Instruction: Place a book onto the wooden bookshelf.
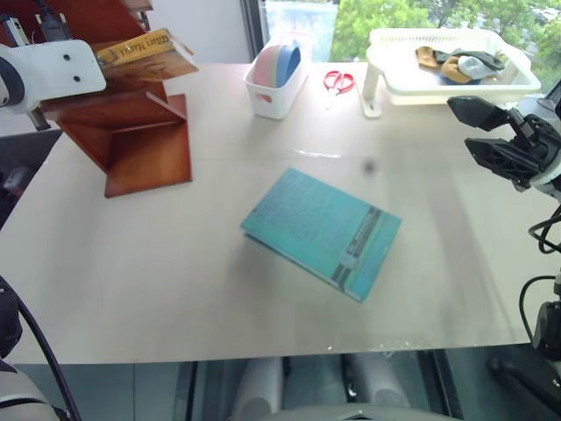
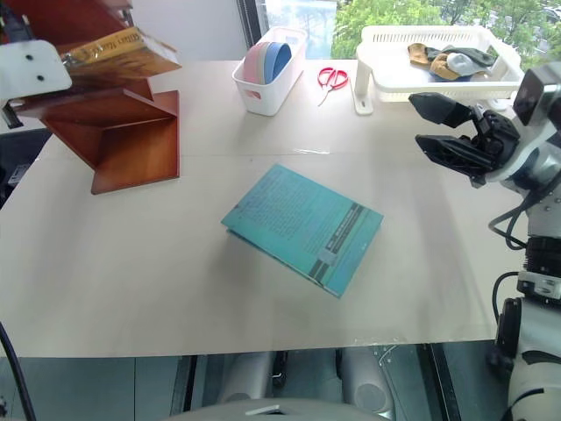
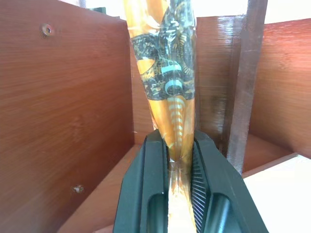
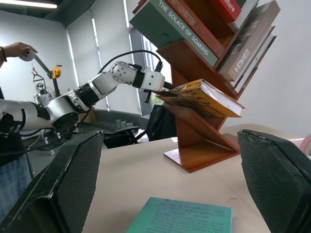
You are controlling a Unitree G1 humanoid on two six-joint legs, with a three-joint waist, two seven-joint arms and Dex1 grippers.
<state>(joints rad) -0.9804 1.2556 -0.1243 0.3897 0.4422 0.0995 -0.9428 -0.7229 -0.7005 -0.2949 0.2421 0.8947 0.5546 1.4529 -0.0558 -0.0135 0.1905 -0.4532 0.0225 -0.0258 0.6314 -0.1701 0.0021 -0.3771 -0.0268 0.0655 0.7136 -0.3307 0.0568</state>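
The left gripper should open now, since the yellow-orange book (image 1: 136, 48) lies over the shelf board and would stay there.
The yellow-orange book (image 1: 136, 48) lies slanted on a shelf of the reddish-brown wooden bookshelf (image 1: 140, 145) at the table's far left corner. My left gripper (image 3: 176, 145) is shut on the book's edge, its black fingers (image 3: 150, 165) clamped on either side of the cover inside the shelf bay. From the right wrist view the book (image 4: 209, 99) rests on a slanted board with one end sticking out past the shelf. My right gripper (image 2: 421, 121) hangs open over the table's right side, holding nothing, far from the bookshelf.
A teal book (image 1: 320, 230) lies flat mid-table. At the back stand a white bin (image 1: 263, 96) with pink and blue items, red scissors (image 1: 339, 82) and a white tray (image 1: 394, 88). Other books (image 4: 180, 22) fill upper shelves. A person's hand (image 4: 17, 48) is behind.
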